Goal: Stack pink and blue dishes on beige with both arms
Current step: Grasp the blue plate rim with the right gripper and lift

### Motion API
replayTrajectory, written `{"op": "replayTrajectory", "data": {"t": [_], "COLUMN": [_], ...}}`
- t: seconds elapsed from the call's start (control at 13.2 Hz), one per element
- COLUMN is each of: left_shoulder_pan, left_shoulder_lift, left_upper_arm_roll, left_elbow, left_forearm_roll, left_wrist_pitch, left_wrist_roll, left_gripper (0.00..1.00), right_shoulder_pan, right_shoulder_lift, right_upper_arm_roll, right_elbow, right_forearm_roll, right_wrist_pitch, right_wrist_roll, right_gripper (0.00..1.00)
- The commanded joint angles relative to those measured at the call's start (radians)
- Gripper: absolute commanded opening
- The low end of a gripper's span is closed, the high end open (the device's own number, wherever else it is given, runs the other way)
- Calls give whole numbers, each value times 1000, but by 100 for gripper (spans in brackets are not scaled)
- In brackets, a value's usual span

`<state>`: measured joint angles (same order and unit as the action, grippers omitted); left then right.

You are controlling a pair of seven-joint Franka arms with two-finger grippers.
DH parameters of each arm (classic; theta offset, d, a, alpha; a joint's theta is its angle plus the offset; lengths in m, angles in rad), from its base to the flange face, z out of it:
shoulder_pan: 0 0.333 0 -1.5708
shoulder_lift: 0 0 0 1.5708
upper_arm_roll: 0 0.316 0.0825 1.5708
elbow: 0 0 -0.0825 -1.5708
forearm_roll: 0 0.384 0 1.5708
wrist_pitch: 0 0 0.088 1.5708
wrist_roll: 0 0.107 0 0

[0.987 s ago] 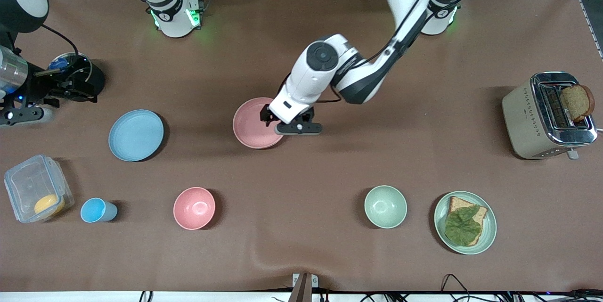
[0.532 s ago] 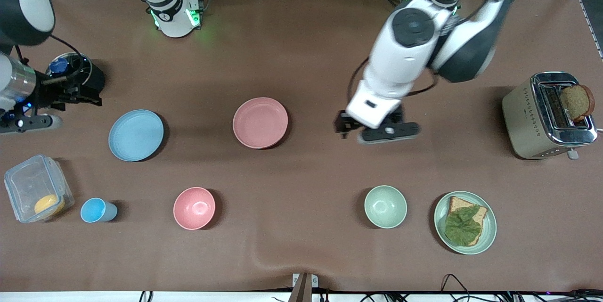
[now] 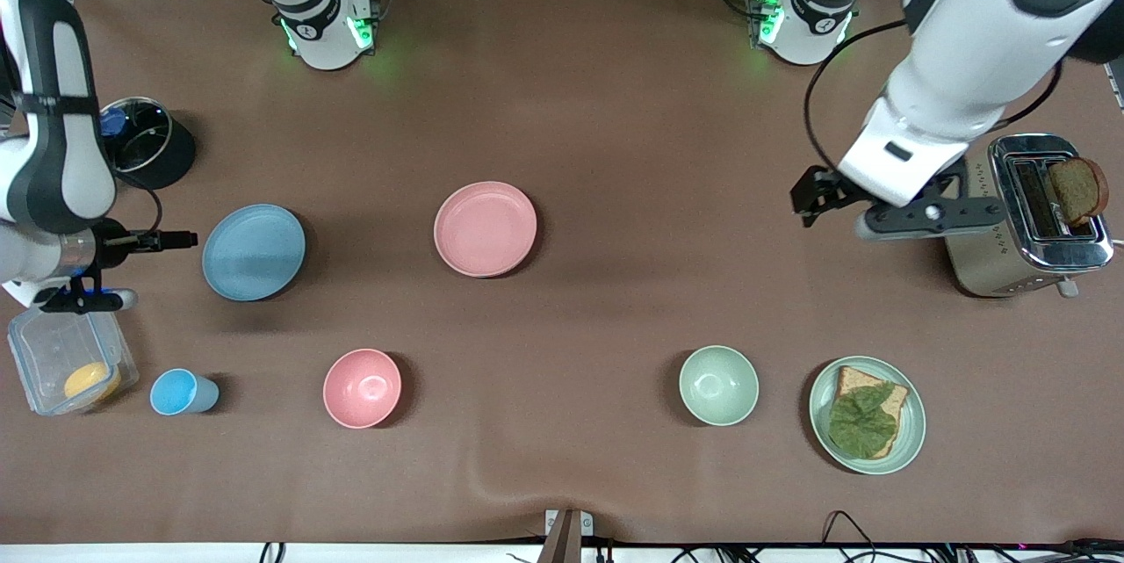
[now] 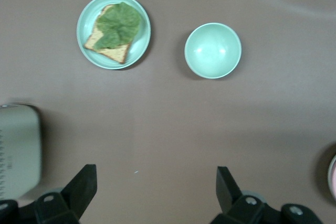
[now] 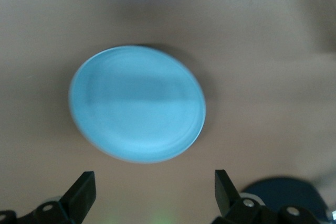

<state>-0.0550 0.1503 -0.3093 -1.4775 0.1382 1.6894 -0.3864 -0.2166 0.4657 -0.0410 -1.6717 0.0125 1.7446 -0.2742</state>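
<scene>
I will grip the blue dish by its rim [image 3: 234,299] with my right gripper next, so that I can stack the blue dish over the pink dish [image 3: 485,229].
The pink dish [image 3: 485,229] lies flat mid-table with nothing touching it; a sliver of it [image 4: 332,178] shows in the left wrist view. The blue dish [image 3: 254,251] [image 5: 137,103] lies toward the right arm's end. The beige is hidden. My left gripper [image 3: 926,216] [image 4: 156,190] hangs open and empty over bare table beside the toaster. My right gripper [image 3: 88,299] [image 5: 154,192] is open and empty, beside the blue dish and apart from it.
A toaster [image 3: 1023,212] holding bread stands at the left arm's end. Nearer the camera are a green plate [image 3: 913,422] with toast and lettuce, a green bowl [image 3: 718,385], a pink bowl [image 3: 362,387], a blue cup [image 3: 180,392] and a clear container [image 3: 70,361]. A lidded dark pot [image 3: 145,141] stands beside the right arm.
My left arm has swung away from the pink dish to the toaster's side. My right gripper has moved from the pot to beside the blue dish. Both stayed open.
</scene>
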Motion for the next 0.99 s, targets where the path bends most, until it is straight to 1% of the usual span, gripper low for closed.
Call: {"op": "replayTrajectory", "data": {"t": [0.0,0.08,0.15,0.23,0.3,0.38,0.46,0.53,0.61,0.68,0.84,0.91], "left_shoulder_pan": [64,72,72,72,72,70,67,69,70,70,72,72], "left_shoulder_lift": [-64,-87,-94,-104,-109,-110,-112,-113,-115,-121,-130,-132], "left_upper_arm_roll": [-10,4,21,39,51,61,74,78,79,78,78,78], "left_elbow": [-27,-30,-27,-30,-32,-30,-29,-29,-29,-29,-29,-29], "left_forearm_roll": [3,-5,-23,-44,-46,-46,-48,-52,-52,-52,-54,-54], "left_wrist_pitch": [-16,-19,-49,-68,-74,-83,-98,-102,-103,-108,-115,-117], "left_wrist_roll": [136,188,211,215,219,237,248,248,250,250,250,250], "left_gripper": [100,100,100,100,100,100,100,100,100,100,100,100], "right_shoulder_pan": [-67,-88,-108,-116,-122,-124,-124,-122,-122,-122,-122,-124], "right_shoulder_lift": [126,170,209,234,246,251,255,255,255,255,254,254], "right_upper_arm_roll": [18,20,20,20,20,18,20,18,18,18,20,20], "right_elbow": [30,30,30,30,30,29,29,30,32,30,32,32], "right_forearm_roll": [43,46,75,121,133,133,133,133,133,133,133,133], "right_wrist_pitch": [79,107,121,133,134,135,133,125,125,125,124,122], "right_wrist_roll": [-80,-109,-135,-154,-170,-171,-171,-162,-163,-163,-166,-168], "right_gripper": [100,100,100,100,100,92,82,65,57,53,43,34]}}
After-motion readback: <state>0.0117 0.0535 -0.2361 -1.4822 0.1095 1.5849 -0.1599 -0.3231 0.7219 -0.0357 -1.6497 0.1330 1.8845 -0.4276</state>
